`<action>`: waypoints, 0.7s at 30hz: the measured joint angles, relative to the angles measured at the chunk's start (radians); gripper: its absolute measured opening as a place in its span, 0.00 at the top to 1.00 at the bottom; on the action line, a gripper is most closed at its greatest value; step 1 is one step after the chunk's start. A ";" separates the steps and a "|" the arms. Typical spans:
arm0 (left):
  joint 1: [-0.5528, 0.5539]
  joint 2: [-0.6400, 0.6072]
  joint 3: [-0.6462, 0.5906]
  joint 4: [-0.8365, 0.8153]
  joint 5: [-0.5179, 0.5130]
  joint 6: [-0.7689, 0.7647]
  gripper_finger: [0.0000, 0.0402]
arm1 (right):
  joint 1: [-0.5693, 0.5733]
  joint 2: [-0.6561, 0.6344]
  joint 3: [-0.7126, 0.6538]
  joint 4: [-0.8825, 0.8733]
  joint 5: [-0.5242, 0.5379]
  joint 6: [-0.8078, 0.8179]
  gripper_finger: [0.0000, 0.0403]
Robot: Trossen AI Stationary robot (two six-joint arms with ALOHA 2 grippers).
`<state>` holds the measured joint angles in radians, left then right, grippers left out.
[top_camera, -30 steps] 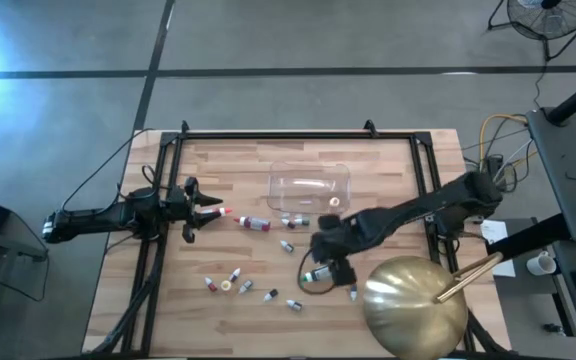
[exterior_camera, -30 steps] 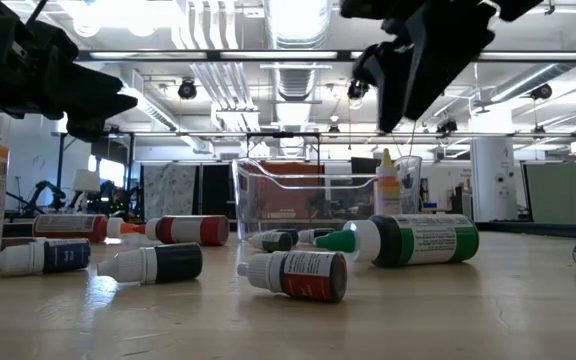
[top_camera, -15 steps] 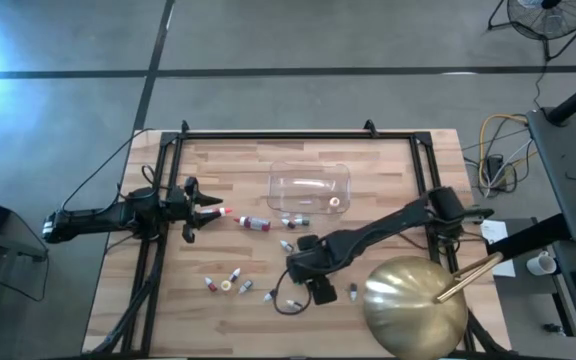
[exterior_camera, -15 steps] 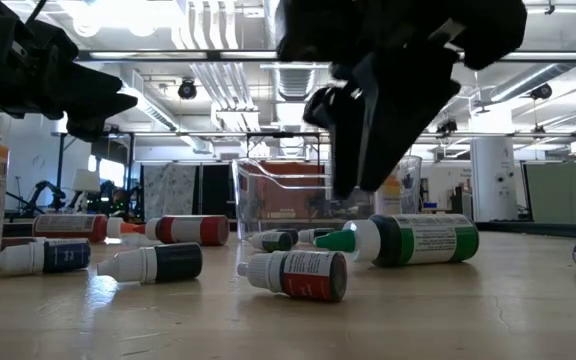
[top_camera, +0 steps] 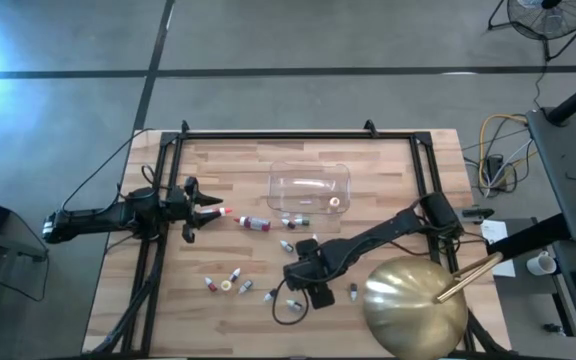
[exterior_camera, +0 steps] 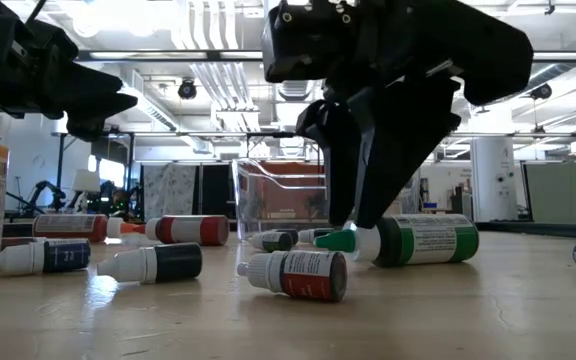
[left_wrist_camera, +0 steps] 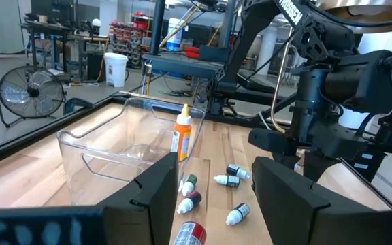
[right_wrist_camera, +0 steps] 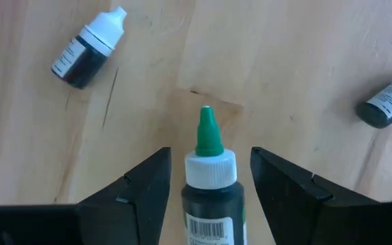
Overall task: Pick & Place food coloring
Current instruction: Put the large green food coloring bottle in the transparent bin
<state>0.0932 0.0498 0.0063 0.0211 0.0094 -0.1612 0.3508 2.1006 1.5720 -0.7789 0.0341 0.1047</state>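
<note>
My right gripper picks up the green-tipped bottle by its white cap collar [right_wrist_camera: 210,169] next, to place it in the clear plastic tub.
My right gripper [right_wrist_camera: 209,155] points down over the near middle of the table [top_camera: 301,272], open. One finger stands on either side of a dark food coloring bottle with a green tip [right_wrist_camera: 209,170], with a gap on each side. That bottle lies on its side on the wood [exterior_camera: 418,240]. More food coloring bottles lie scattered: a white-capped one [right_wrist_camera: 87,47], a dark one [right_wrist_camera: 390,102], and several at the near left [top_camera: 230,283]. My left gripper [top_camera: 206,208] waits level at the table's left, open and holding nothing [left_wrist_camera: 214,163].
A clear plastic tub [top_camera: 310,186] stands at the far middle with an orange-capped bottle [left_wrist_camera: 182,133] upright in it. A big gold dome [top_camera: 415,305] sits at the near right. A red-capped bottle [top_camera: 224,212] lies just ahead of my left gripper.
My right gripper has gone toward the table's left and near edge and come down from well above the table. Its fingers now reach table height around the green-tipped bottle. No bottle has moved.
</note>
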 joint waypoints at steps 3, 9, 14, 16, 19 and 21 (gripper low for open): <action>0.000 0.000 0.000 0.000 0.000 0.000 0.59 | 0.000 0.000 -0.012 0.008 0.000 -0.003 0.51; 0.000 0.000 0.000 0.001 0.000 0.000 0.59 | 0.000 0.000 -0.039 0.035 -0.005 -0.016 0.52; 0.000 0.000 0.000 0.001 0.000 0.000 0.59 | 0.000 0.000 -0.061 0.054 -0.005 -0.043 0.53; 0.000 0.000 0.000 0.001 0.000 0.000 0.59 | 0.000 0.000 -0.074 0.077 -0.005 -0.052 0.54; 0.000 0.000 0.000 0.001 0.000 0.000 0.59 | 0.000 0.000 -0.083 0.087 -0.006 -0.044 0.57; 0.000 0.000 0.000 0.001 0.000 0.000 0.59 | 0.000 0.000 -0.089 0.085 -0.006 -0.029 0.60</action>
<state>0.0932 0.0498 0.0063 0.0219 0.0097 -0.1612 0.3511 2.1006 1.4831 -0.6940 0.0279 0.0756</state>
